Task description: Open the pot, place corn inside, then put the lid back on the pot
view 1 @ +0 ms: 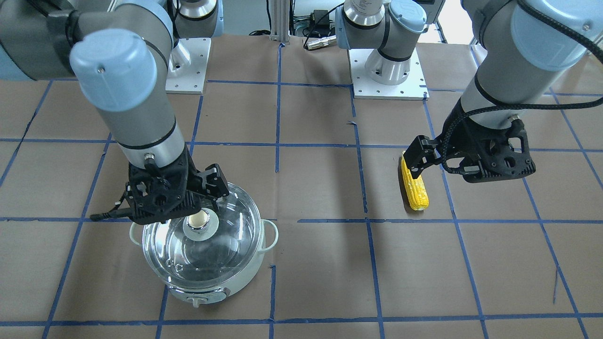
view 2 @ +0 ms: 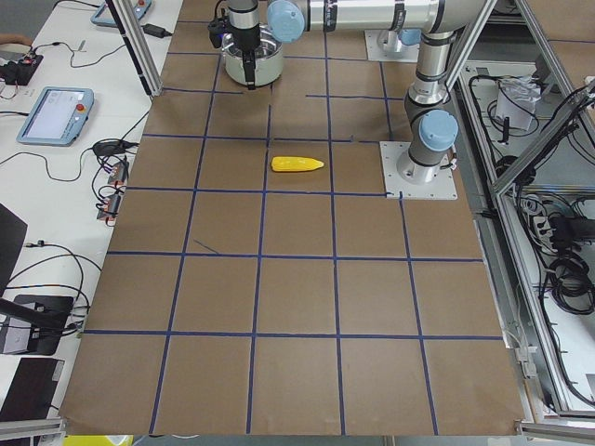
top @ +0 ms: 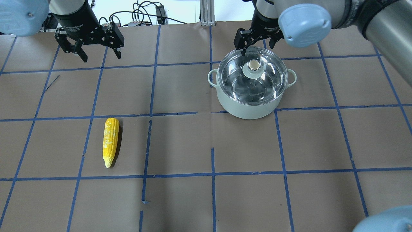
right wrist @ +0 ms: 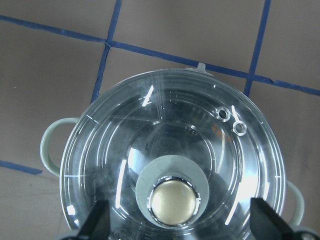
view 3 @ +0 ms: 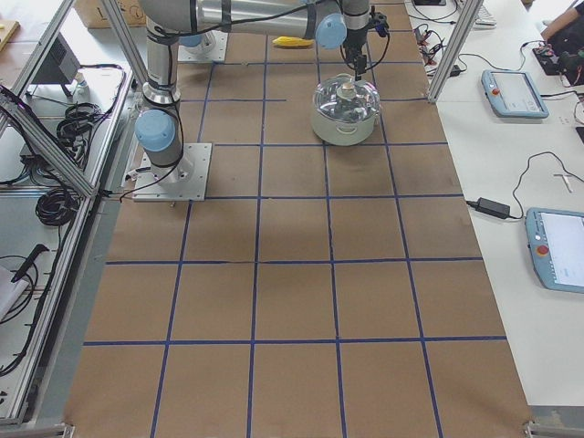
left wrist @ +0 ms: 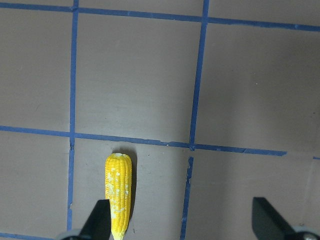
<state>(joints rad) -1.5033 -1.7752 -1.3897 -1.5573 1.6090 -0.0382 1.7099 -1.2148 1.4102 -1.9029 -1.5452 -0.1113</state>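
The glass lid is too wide for my open fingers. My right gripper should open the pot next, so it needs to take hold of the lid by its beige knob (view 1: 198, 219).
The pale mint pot (top: 248, 108) stands on the table with the clear glass lid (top: 238, 80) on it. The lid's beige knob (top: 254, 65) is at its centre. My right gripper (top: 257, 45) is open just above the lid, its jaws either side of the knob (right wrist: 174, 202) and not touching it. The yellow corn (top: 110, 141) lies on the table, apart from the pot. My left gripper (top: 99, 53) is open and empty, held above the table. In the left wrist view the corn (left wrist: 119, 192) lies below it, by one finger (left wrist: 100, 220).
The table is covered in brown paper with a grid of blue tape. Two arm base plates (view 1: 387, 80) (view 1: 188, 66) are bolted at the robot's side. A bench with tablets (view 2: 56, 111) (view 3: 513, 91) stands along one side of the table.
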